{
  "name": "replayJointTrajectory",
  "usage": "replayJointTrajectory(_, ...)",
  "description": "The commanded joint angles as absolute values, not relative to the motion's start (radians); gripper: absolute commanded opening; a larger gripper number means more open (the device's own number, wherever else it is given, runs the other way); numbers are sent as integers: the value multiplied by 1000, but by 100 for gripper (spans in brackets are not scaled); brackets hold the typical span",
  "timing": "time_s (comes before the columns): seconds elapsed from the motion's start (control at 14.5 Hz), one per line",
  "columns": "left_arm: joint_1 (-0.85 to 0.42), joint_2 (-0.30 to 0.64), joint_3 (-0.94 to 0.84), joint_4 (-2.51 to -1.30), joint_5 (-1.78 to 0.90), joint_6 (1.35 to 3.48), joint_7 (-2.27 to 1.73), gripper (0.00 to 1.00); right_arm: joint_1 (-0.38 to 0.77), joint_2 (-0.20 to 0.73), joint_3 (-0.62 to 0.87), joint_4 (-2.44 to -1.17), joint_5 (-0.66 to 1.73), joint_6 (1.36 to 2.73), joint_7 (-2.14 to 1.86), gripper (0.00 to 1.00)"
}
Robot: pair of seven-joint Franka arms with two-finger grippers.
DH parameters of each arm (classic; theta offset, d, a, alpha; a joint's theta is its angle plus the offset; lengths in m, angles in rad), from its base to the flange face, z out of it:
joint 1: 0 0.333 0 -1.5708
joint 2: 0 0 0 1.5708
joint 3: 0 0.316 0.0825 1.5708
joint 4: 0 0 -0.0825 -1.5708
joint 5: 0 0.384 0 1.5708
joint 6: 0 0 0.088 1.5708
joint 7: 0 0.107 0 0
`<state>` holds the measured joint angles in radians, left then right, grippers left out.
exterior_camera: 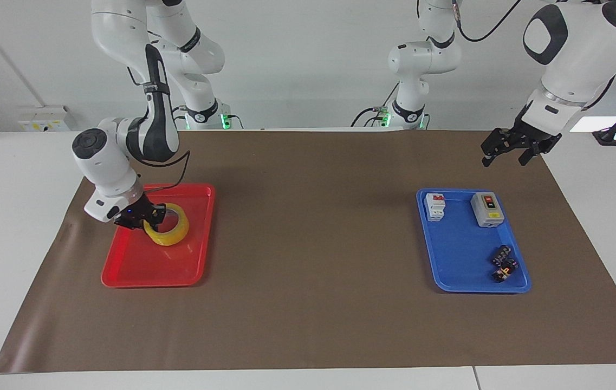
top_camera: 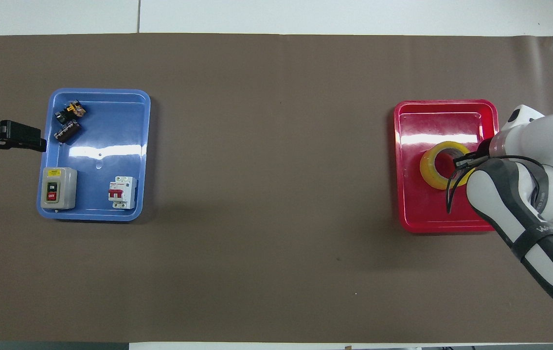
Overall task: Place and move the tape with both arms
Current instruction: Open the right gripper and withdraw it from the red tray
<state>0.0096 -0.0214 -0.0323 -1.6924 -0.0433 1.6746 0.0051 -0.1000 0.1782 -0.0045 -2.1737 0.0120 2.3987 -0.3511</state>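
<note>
The yellow tape's lower edge (top_camera: pixel 427 172) is over the red tray's bottom, inside the red tray's rim, so my right gripper should open now.
The tape (exterior_camera: pixel 171 232), a yellow translucent roll, is tilted and held a little above the floor of the red tray (exterior_camera: pixel 140 271). My right gripper (exterior_camera: pixel 143 216) is shut on the roll's rim, on the side toward the right arm's end of the table. In the overhead view the tape (top_camera: pixel 433 167) is over the middle of the red tray (top_camera: pixel 446 114), with the right gripper (top_camera: pixel 466 160) at its rim. My left gripper (exterior_camera: pixel 509 150) is open and empty, waiting raised over the mat beside the blue tray (exterior_camera: pixel 459 254); it also shows in the overhead view (top_camera: pixel 21 138).
The blue tray (top_camera: pixel 98 146) holds a grey on/off switch box (top_camera: pixel 58 187), a white-and-red switch block (top_camera: pixel 122 192) and small dark parts (top_camera: pixel 68 125). A brown mat (top_camera: pixel 266 194) covers the table between the trays.
</note>
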Motion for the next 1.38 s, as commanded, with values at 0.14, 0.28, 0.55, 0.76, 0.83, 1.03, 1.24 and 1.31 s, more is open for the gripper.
replayJointTrajectory(0.14,14,-40,-31,-1704,-52,1671,12,100,-112,156,3,-2206,8,2433,-364,100)
replayJointTrajectory(0.28,14,-40,-31,-1704,-52,1671,12,100,-112,160,3,-2185,8,2421,-359,100)
replayJointTrajectory(0.55,14,-40,-31,-1704,-52,1671,12,100,-91,140,2,-2067,6,2318,-169,100)
replayJointTrajectory(0.76,14,-40,-31,-1704,-52,1671,12,100,-57,130,2,-1953,-27,2205,12,100)
replayJointTrajectory(0.83,14,-40,-31,-1704,-52,1671,12,100,-35,124,2,-1910,-50,2150,64,100)
replayJointTrajectory(1.03,15,-40,-31,-1704,-52,1671,12,100,-3,106,3,-1758,-57,1953,132,100)
replayJointTrajectory(1.24,14,-40,-31,-1704,-52,1671,12,100,-3,60,12,-1640,-51,1795,135,100)
replayJointTrajectory(1.31,14,-40,-31,-1704,-52,1671,12,100,-3,31,12,-1626,-45,1754,135,100)
